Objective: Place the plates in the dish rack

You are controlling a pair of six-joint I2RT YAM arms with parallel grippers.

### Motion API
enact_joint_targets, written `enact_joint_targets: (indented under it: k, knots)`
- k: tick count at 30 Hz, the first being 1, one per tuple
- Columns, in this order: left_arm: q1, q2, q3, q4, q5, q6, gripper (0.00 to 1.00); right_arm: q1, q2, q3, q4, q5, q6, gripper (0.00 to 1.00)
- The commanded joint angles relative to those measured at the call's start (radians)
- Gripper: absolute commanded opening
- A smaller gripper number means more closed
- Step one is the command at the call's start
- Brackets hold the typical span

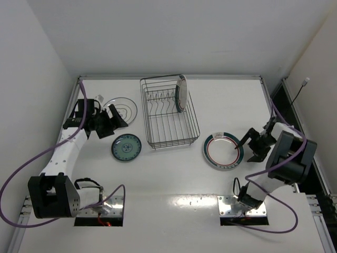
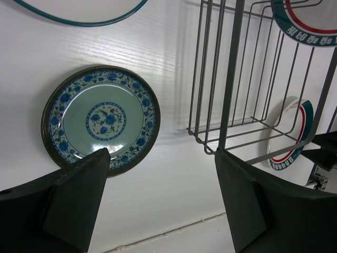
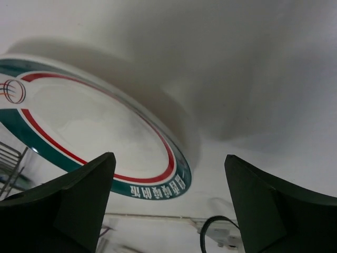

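Note:
The right gripper grabs the flat green-rimmed plate's rim facing away from the dish rack next, which leaves the opposite edge free to slot in.
The dish rack (image 1: 169, 113) stands mid-table, with one green-rimmed plate (image 1: 181, 93) upright at its far right end. A second green-rimmed plate (image 1: 223, 151) lies flat to the right of the rack. My right gripper (image 1: 247, 148) is open and empty at that plate's right edge; the plate (image 3: 95, 132) takes up the left part of the right wrist view, with bare table to the right. The line-pattern plate (image 1: 120, 109) and the teal plate (image 1: 126, 147) lie left of the rack. My left gripper (image 1: 119, 122) is open and empty between them. In the left wrist view the gripper (image 2: 160, 182) hovers with the teal plate (image 2: 100, 120) to its left and the rack (image 2: 231, 79) to its right.
White walls close in the table at the back and both sides. The arm bases and their mounting plates sit at the near edge (image 1: 168, 205). Purple cables trail from both arms. A cable loop (image 3: 216, 221) shows beyond the plate in the right wrist view.

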Motion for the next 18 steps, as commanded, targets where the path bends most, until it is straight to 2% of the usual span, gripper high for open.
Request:
enact_joint_targets:
  k: [1, 6, 7, 10, 11, 13, 14, 16, 18]
  knots:
    - [-0.005, -0.038, -0.032, 0.037, 0.019, -0.020, 0.78, -0.020, 0.072, -0.029, 0.092, -0.156, 0.010, 0.80]
    - [-0.005, -0.038, -0.052, 0.059, 0.037, -0.030, 0.78, -0.045, 0.152, -0.091, 0.173, -0.258, 0.019, 0.71]
    - [-0.005, -0.038, -0.052, 0.059, 0.037, -0.039, 0.78, -0.045, 0.163, -0.092, 0.186, -0.268, 0.028, 0.62]
    - [-0.005, -0.038, -0.052, 0.068, 0.037, -0.039, 0.78, -0.036, 0.195, -0.122, 0.245, -0.297, 0.056, 0.47]
    - [-0.005, -0.029, -0.052, 0.068, 0.037, -0.039, 0.78, -0.036, 0.207, -0.131, 0.259, -0.297, 0.065, 0.33]
    - [-0.005, -0.029, -0.043, 0.068, 0.037, -0.039, 0.78, -0.036, 0.207, -0.144, 0.278, -0.297, 0.074, 0.21]
    - [-0.005, -0.029, -0.043, 0.059, 0.037, -0.039, 0.78, -0.036, 0.216, -0.144, 0.278, -0.297, 0.075, 0.10]
    - [-0.005, -0.029, -0.031, 0.059, 0.037, -0.030, 0.78, -0.036, 0.207, -0.144, 0.287, -0.297, 0.075, 0.00]
    - [-0.005, -0.029, -0.022, 0.050, 0.037, -0.030, 0.78, -0.036, 0.181, -0.118, 0.275, -0.297, 0.075, 0.00]
